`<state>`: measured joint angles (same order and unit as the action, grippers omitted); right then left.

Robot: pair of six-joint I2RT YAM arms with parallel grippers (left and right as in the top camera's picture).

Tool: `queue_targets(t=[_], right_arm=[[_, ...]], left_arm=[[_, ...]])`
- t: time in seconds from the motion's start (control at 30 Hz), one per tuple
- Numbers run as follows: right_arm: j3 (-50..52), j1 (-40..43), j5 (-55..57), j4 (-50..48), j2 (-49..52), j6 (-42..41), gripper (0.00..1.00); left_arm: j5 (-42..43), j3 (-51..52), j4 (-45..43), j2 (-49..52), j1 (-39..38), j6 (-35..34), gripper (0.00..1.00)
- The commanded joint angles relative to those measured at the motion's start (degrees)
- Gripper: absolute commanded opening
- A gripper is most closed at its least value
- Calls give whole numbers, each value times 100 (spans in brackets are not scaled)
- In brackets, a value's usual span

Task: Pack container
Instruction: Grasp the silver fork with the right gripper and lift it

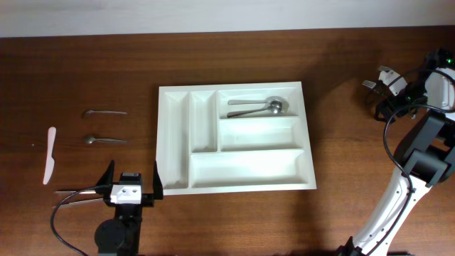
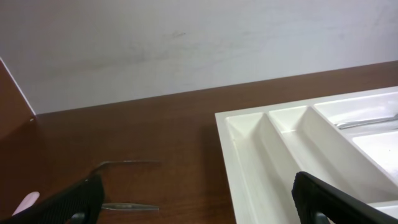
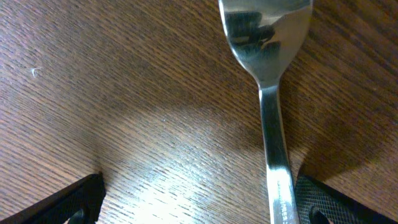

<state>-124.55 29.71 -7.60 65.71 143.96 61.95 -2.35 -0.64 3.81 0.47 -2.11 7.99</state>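
Observation:
I will lay the metal fork lengthwise in a container compartment, so next my right gripper will grab it by its handle (image 3: 280, 182), across the handle's narrow sides.
The white five-compartment container (image 1: 179, 142) lies mid-table, with two metal spoons (image 1: 259, 107) in its top right compartment. It also shows in the left wrist view (image 2: 249, 162). My left gripper (image 1: 133, 176) is open and empty by the container's near left corner; its fingers (image 2: 199, 208) straddle bare table and the container's edge. My right gripper (image 1: 380, 89) is open, low over the table at the far right. A metal fork (image 1: 368, 84) lies there, its handle (image 3: 277, 162) between the fingers, close to the right one (image 3: 199, 205).
Left of the container lie two metal utensils (image 1: 104, 112) (image 1: 105, 140), a white plastic knife (image 1: 50, 154), and two thin utensils (image 1: 75, 190) beside my left gripper. The two metal ones show in the left wrist view (image 2: 127, 163) (image 2: 127, 206).

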Motion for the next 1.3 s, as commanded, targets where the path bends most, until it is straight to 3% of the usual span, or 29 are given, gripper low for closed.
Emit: queue_targets(t=[0.0, 0.47, 0.53, 0.6, 0.83, 0.93, 1.0, 1.07, 1.27], right_arm=[[155, 33, -98, 2, 87, 61, 99], [155, 31, -101, -382, 87, -289, 99], [155, 31, -98, -409, 87, -286, 91], [155, 33, -76, -426, 87, -284, 71], [155, 33, -81, -428, 87, -284, 67], [155, 31, -81, -426, 87, -284, 39], [155, 33, -81, -422, 87, -286, 32], [155, 31, -81, -422, 87, -286, 32], [155, 31, -81, -422, 87, -289, 8]], left_arm=[[-63, 13, -35, -7, 31, 70, 99], [-63, 13, -37, -7, 31, 72, 99], [-63, 13, -44, -7, 31, 72, 99], [-63, 13, -72, -7, 31, 70, 99], [-63, 13, -79, -7, 31, 70, 99], [-63, 13, -81, -7, 31, 72, 99], [-63, 13, -79, -7, 31, 70, 99], [-63, 13, -81, -7, 31, 70, 99], [-63, 13, -79, -7, 31, 70, 99]])
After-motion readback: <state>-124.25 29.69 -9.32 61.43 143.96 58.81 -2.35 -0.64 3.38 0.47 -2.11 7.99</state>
